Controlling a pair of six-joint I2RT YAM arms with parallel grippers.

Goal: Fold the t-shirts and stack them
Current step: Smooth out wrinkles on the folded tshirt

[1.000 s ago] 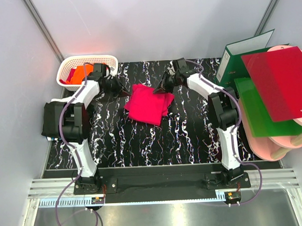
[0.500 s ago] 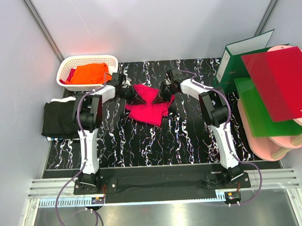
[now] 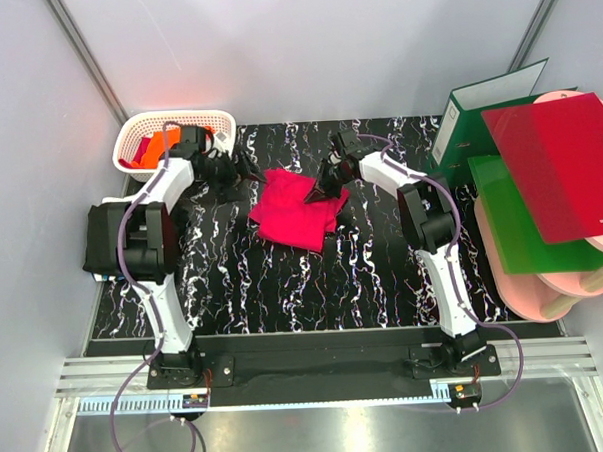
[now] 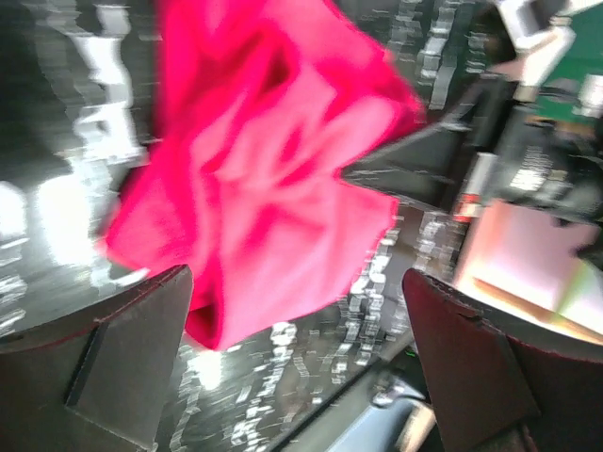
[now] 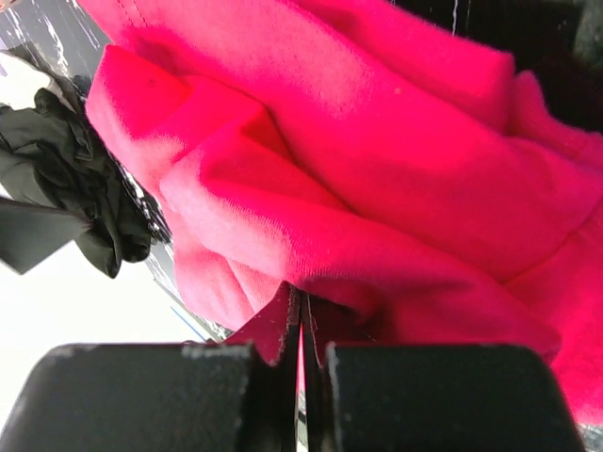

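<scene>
The left gripper grabs the folded crimson-pink t-shirt's edge facing the black t-shirt [image 3: 108, 239] next, to draw the crimson-pink t-shirt over and stack it.
The crimson-pink t-shirt [image 3: 293, 212] lies folded in a rough square on the black marbled table [image 3: 284, 287]. My left gripper [image 3: 243, 174] hangs just left of the shirt's far left corner, open and holding nothing. In the left wrist view its fingers [image 4: 113, 358] stand wide apart with the pink t-shirt [image 4: 273, 188] beyond them. My right gripper [image 3: 322, 191] is shut on the shirt's far right edge. In the right wrist view the right gripper [image 5: 301, 320] pinches a thin fold of pink t-shirt [image 5: 377, 169]. The orange t-shirt [image 3: 156, 146] lies in the basket. The black t-shirt [image 3: 108, 239] lies at the table's left edge.
A white lattice basket [image 3: 177, 121] stands at the back left. On the right are a green binder [image 3: 476, 103], a red folder [image 3: 564, 164], a green folder [image 3: 517, 227] and pink boards [image 3: 555, 290].
My left gripper has opened wide. My right gripper has come down and is shut on the shirt's far right edge.
</scene>
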